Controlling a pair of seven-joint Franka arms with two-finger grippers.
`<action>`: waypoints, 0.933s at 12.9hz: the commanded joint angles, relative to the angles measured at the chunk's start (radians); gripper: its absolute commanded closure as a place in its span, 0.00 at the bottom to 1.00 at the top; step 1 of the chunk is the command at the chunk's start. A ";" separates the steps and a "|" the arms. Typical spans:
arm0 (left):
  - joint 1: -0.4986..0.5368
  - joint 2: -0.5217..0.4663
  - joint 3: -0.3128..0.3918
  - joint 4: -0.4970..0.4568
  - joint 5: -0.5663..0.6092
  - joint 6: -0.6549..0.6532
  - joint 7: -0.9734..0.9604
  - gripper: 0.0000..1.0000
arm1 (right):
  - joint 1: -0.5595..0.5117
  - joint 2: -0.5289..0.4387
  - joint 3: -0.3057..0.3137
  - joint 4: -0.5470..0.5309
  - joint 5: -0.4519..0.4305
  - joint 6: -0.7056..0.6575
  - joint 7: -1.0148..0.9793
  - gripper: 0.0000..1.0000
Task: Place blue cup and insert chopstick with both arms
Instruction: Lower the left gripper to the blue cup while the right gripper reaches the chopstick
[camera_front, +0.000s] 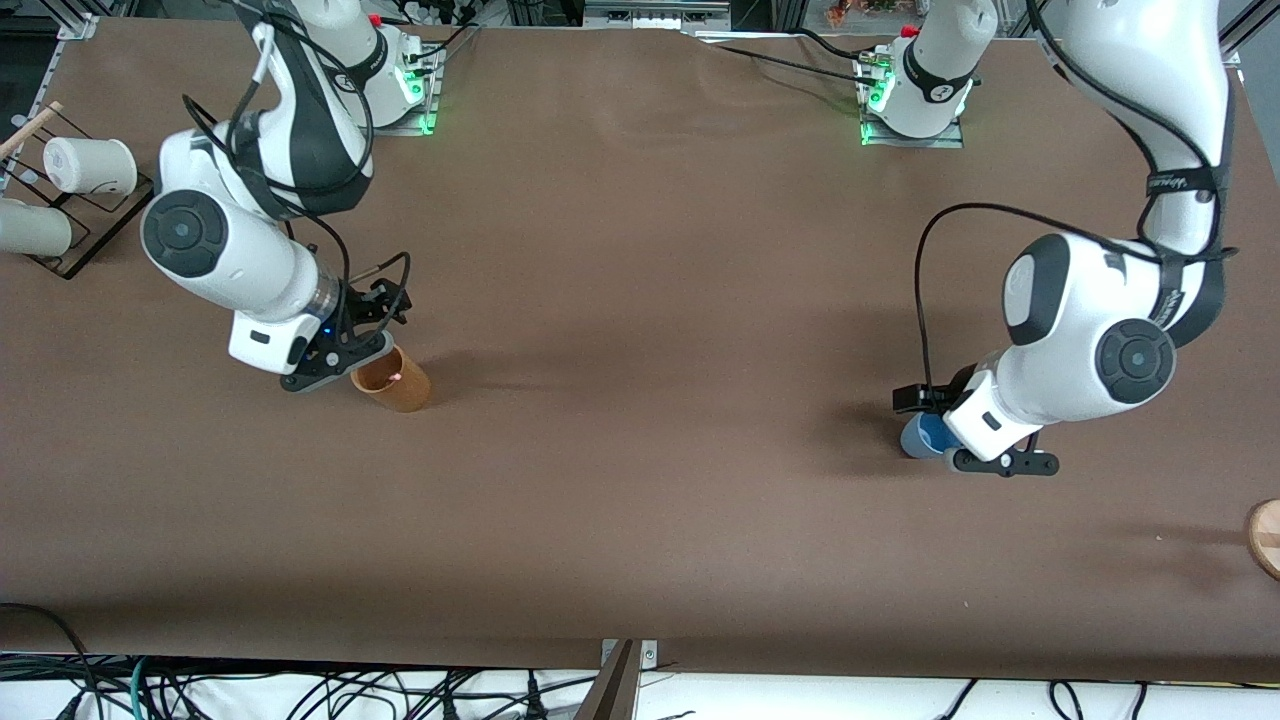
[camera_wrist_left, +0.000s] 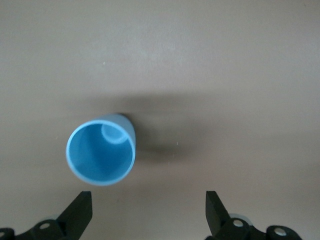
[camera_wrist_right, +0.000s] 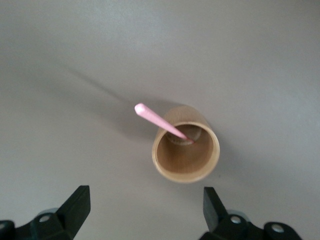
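Note:
I next need to insert the pink chopstick into the blue cup, so my right gripper should grip it by its thick blunt end (camera_wrist_right: 145, 112).
The blue cup (camera_front: 920, 436) stands upright on the brown table toward the left arm's end. In the left wrist view the blue cup (camera_wrist_left: 101, 154) is empty. My left gripper (camera_front: 948, 432) hovers just above and beside it, open and empty (camera_wrist_left: 147, 212), with the cup outside the jaws. The tan cup (camera_front: 392, 380) stands toward the right arm's end. The pink chopstick (camera_wrist_right: 159, 121) leans inside the tan cup (camera_wrist_right: 186, 150); its tip (camera_front: 398, 377) shows in the front view. My right gripper (camera_front: 345, 345) is open and empty (camera_wrist_right: 145, 212) just above the tan cup.
A dark rack (camera_front: 95, 225) with white cups (camera_front: 90, 165) and a wooden stick (camera_front: 30, 128) stands at the right arm's end, farther from the front camera. A round wooden piece (camera_front: 1265, 535) lies at the table's edge at the left arm's end, nearer to the camera.

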 joint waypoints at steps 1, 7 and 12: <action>0.004 0.047 -0.002 0.009 0.000 0.084 -0.011 0.00 | 0.000 0.028 0.001 -0.026 -0.003 0.069 -0.050 0.01; 0.004 0.087 -0.002 -0.016 0.030 0.149 -0.011 0.00 | 0.002 0.099 0.001 -0.025 -0.003 0.164 -0.097 0.24; 0.003 0.078 -0.002 -0.139 0.030 0.280 -0.008 0.00 | 0.002 0.114 0.001 -0.026 -0.004 0.180 -0.103 0.54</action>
